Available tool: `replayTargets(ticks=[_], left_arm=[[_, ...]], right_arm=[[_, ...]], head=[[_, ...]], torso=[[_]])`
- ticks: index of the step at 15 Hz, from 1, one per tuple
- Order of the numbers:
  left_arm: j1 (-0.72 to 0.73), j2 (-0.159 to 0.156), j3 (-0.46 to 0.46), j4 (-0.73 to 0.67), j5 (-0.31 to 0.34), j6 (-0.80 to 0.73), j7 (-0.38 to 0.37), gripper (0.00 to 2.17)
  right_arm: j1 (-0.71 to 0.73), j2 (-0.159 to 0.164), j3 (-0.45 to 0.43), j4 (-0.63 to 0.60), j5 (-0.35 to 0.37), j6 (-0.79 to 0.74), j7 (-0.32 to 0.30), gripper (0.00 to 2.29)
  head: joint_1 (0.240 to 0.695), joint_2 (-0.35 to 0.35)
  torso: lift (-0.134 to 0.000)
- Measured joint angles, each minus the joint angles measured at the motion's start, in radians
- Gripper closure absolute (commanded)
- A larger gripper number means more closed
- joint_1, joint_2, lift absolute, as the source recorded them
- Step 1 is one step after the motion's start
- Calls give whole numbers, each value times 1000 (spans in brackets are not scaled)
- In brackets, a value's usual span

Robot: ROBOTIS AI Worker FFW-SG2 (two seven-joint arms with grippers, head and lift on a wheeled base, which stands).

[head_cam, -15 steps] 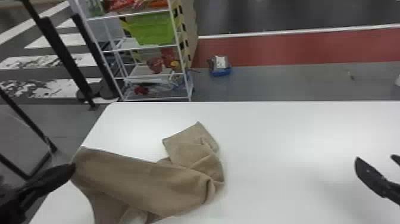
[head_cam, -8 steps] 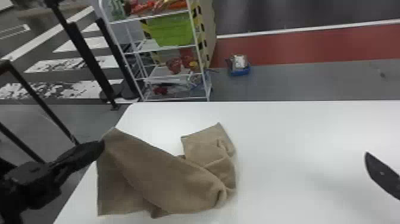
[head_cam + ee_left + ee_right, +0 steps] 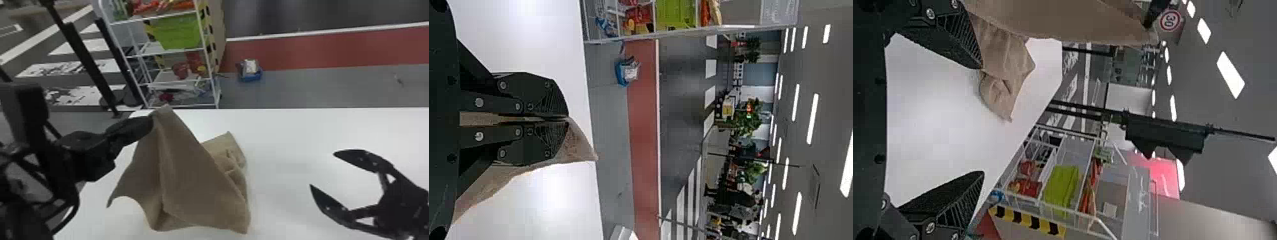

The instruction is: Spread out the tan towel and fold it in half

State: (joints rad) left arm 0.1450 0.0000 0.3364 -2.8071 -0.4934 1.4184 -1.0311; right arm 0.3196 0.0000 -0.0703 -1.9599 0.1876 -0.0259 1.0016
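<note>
The towel's far part lies crumpled (image 3: 228, 153) on the tabletop, so my right gripper will take hold of the towel by its raised edge, where the cloth hangs free.
At the left in the head view, my left gripper (image 3: 151, 123) is shut on an upper corner of the tan towel (image 3: 191, 178), holding it raised so that cloth hangs down in folds. The towel's crumpled far part rests on the white table. In the left wrist view the left gripper (image 3: 566, 119) pinches the towel (image 3: 579, 145), a small tip sticking out past the fingertips. My right gripper (image 3: 320, 169) stands open over the table, right of the towel, nothing between its fingers. In the right wrist view, the right gripper (image 3: 983, 120) is spread, with the towel (image 3: 1003, 65) beyond it.
The white table (image 3: 287, 134) reaches to the right, its far edge running across the head view. Past it on the floor stand a shelf rack (image 3: 175, 79) and a small blue container (image 3: 251, 75). Black posts (image 3: 86, 63) stand beyond the left side.
My left gripper has risen and moved away from the robot and rightward, lifting the towel's held corner. The right gripper has moved leftward into fuller view. The head view has shifted slightly left.
</note>
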Motion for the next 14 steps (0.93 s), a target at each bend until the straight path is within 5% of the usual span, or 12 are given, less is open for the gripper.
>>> replayTargets(ticks=[7,13,14], left_arm=[[-187,0,-128,-12,-149,152,-6,1075],[-185,0,-123,-65,-150,152,-10,1075],[-181,0,-122,-72,-148,152,-12,1075]], right_arm=[[-71,0,187,176,0,-7,19,144],[-169,0,318,324,-15,6,15,171],[-191,0,337,351,-23,14,14,313]], head=[[695,350],[695,350],[695,350]], torso=[[-124],[-124],[-124]])
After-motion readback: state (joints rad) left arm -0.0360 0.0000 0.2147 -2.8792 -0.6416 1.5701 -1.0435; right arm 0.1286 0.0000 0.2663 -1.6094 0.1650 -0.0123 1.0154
